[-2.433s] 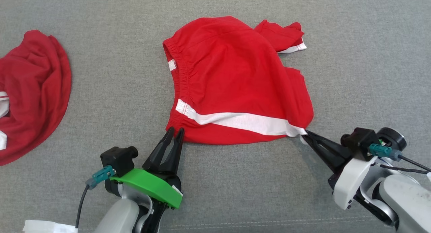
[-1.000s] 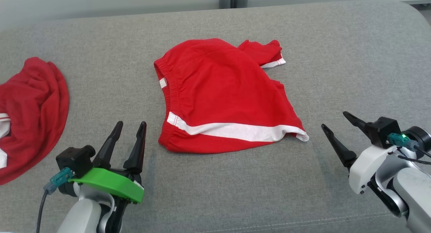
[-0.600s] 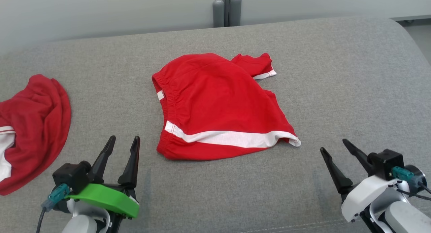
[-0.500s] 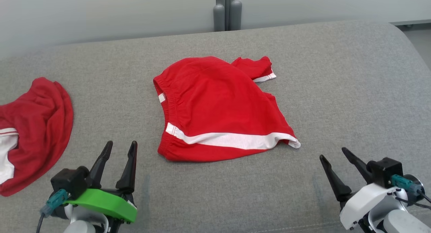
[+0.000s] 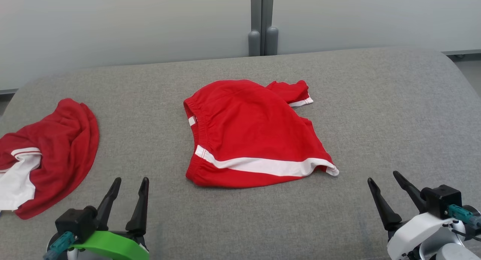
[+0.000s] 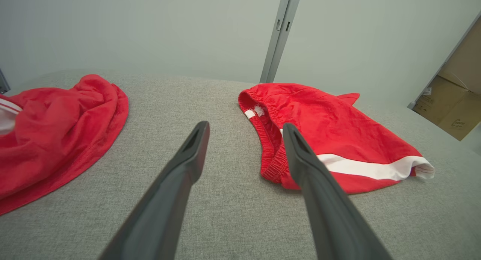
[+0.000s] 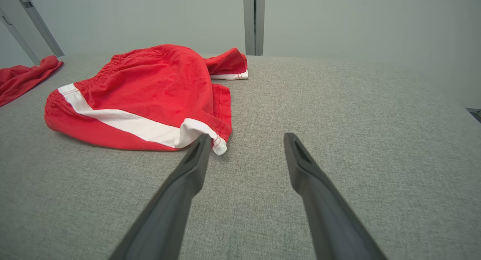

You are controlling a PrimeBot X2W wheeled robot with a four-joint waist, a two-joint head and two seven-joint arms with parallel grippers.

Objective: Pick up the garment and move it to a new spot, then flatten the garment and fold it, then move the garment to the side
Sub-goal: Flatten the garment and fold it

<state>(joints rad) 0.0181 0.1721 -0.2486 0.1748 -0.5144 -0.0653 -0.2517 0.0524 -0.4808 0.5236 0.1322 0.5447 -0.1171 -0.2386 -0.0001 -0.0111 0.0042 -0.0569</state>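
Note:
My right gripper picks up the shorts by the white hem corner (image 5: 332, 170) that pokes out next, to spread the rumpled shorts (image 5: 257, 129) flat.
The garment (image 5: 251, 132) is a pair of red shorts with a white side stripe, lying rumpled in the middle of the grey cushioned surface (image 5: 375, 113). Its elastic waistband faces left and one leg hem pokes out at the far right. The shorts (image 6: 330, 136) also lie right of the fingers in the left wrist view, and the shorts (image 7: 146, 94) sit upper left in the right wrist view. My left gripper (image 5: 129, 181) hovers open near the front left, apart from the cloth. My right gripper (image 5: 383, 177) is open at the front right, its fingertips just short of the white-edged hem corner.
A second red and white garment (image 5: 49, 151) lies bunched at the left edge of the surface. A pale wall with a grey vertical post (image 5: 262, 23) stands behind. Cardboard boxes (image 6: 454, 106) sit off the far right side.
Both grippers have let go of the shorts' front edge, opened and drawn back toward me. The head camera has tilted up, so the wall now shows. The shorts lie still.

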